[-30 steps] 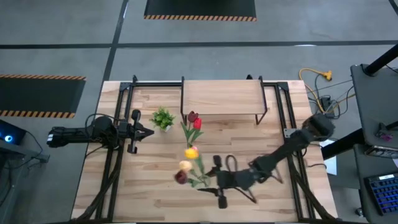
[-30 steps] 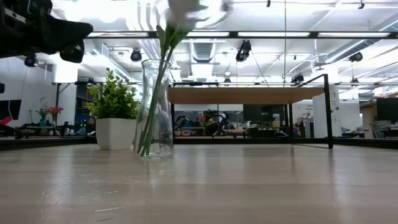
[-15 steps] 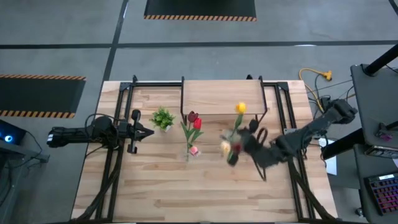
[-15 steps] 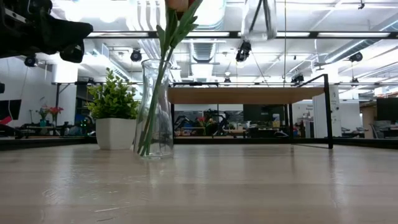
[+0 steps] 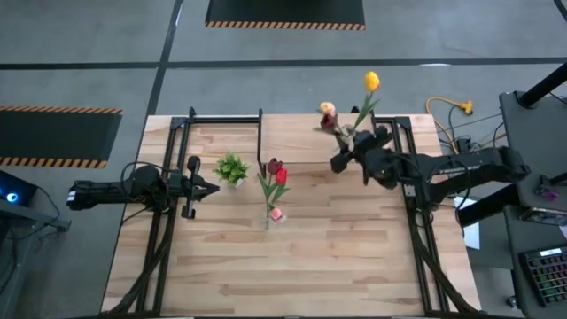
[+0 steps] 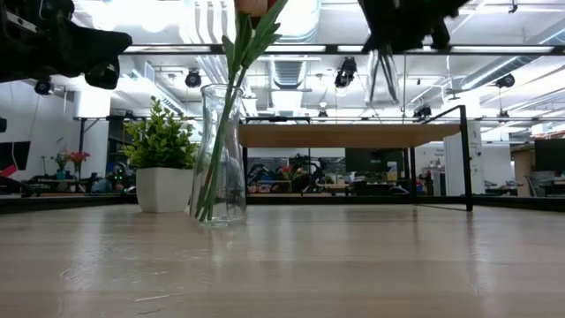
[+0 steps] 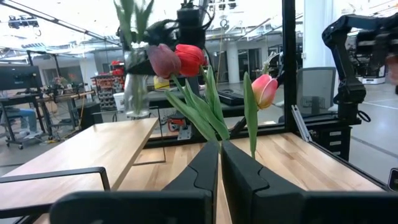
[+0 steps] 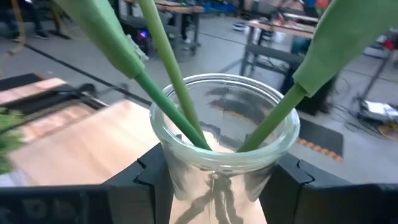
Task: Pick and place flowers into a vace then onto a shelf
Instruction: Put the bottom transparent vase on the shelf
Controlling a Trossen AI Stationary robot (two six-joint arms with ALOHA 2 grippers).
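Note:
The glass vase point(image 8: 221, 168) hangs above the shelf point(image 8: 93, 149), so I should lower the vase about 3 cm onto the shelf before my right gripper releases it, or it would fall.
My right gripper point(image 5: 344, 159) is shut on a clear glass vase point(image 8: 224, 134) and holds it a little above the light-wood shelf point(image 5: 301, 135). Yellow point(image 5: 371, 81), peach point(image 5: 328, 108) and maroon tulips rise from its mouth. A second glass vase point(image 6: 221, 155) stands by its base on the tabletop and holds red point(image 5: 280, 175), maroon and pink tulips. My left gripper point(image 5: 190, 186) is shut and waits at the table's left, pointing at that vase point(image 7: 186, 62). My right gripper pinches the glass vase below its rim point(image 8: 186, 158), one finger point(image 8: 149, 177) on each side of the glass. The fingers come in roughly level from the table's right. The vase is lifted clear, mouth up, and three green stems point(image 8: 174, 81) stand in it.
A small bushy green plant in a white pot point(image 5: 232, 168) point(image 6: 161, 159) stands left of the tabletop vase. Black metal frame rails point(image 5: 168, 239) run along the table's left and right sides. The shelf point(image 6: 353, 135) stands at the table's far edge.
My right gripper has carried its vase from the near middle of the table toward the far edge and upward, ending above the shelf. The tulips first pointed toward the table's left and now point toward the far edge. The tabletop vase has stayed put.

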